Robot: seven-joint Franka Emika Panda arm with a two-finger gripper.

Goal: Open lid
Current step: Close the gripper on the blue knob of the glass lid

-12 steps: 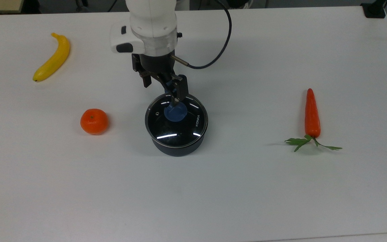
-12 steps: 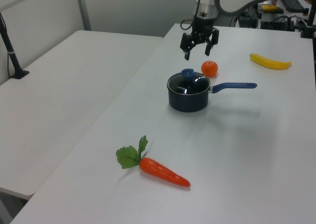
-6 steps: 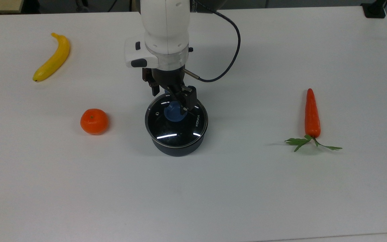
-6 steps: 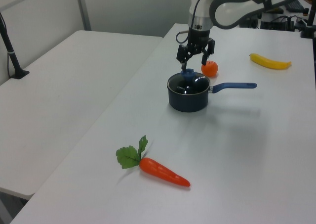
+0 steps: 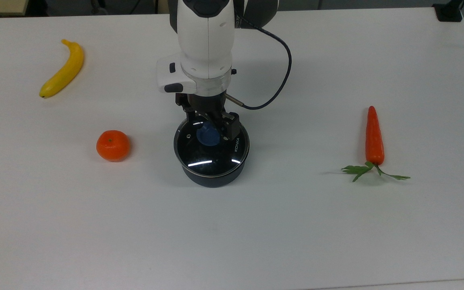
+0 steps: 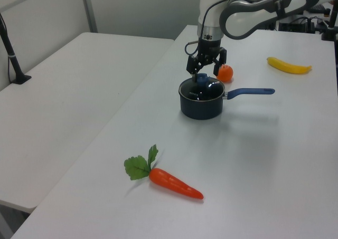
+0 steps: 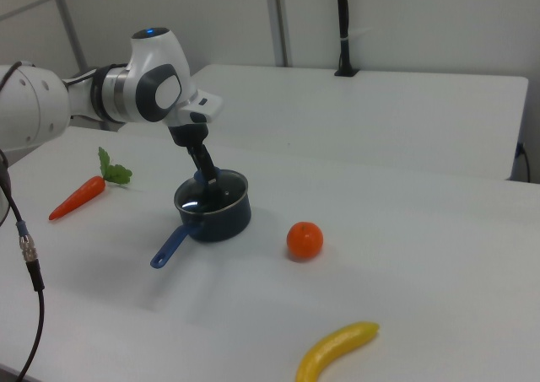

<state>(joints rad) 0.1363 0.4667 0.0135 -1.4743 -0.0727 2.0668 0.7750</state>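
Next, my gripper grabs the lid by its blue knob (image 6: 202,80) to open the dark saucepan (image 6: 201,106).
The round glass lid (image 5: 212,153) with its blue knob (image 5: 207,136) sits closed on the dark saucepan (image 5: 212,178) at mid-table. My gripper (image 5: 210,124) is open and low over the lid, one finger on each side of the knob, apart from it. In the left view the gripper (image 6: 204,75) straddles the knob (image 6: 202,80) above the lid (image 6: 204,91). The right view has the gripper (image 7: 207,178) down at the lid (image 7: 211,198), its near fingertip in plain view in front of the blue knob.
A mandarin (image 5: 112,145) lies at the top view's left of the pan, a banana (image 5: 63,69) further back left, and a carrot (image 5: 374,137) far right. The pan's blue handle (image 6: 251,92) sticks out to the left view's right.
The arm has come down and toward the pan. My open gripper went from above the lid's far edge to straddling the blue knob. The lid and pan have not moved.
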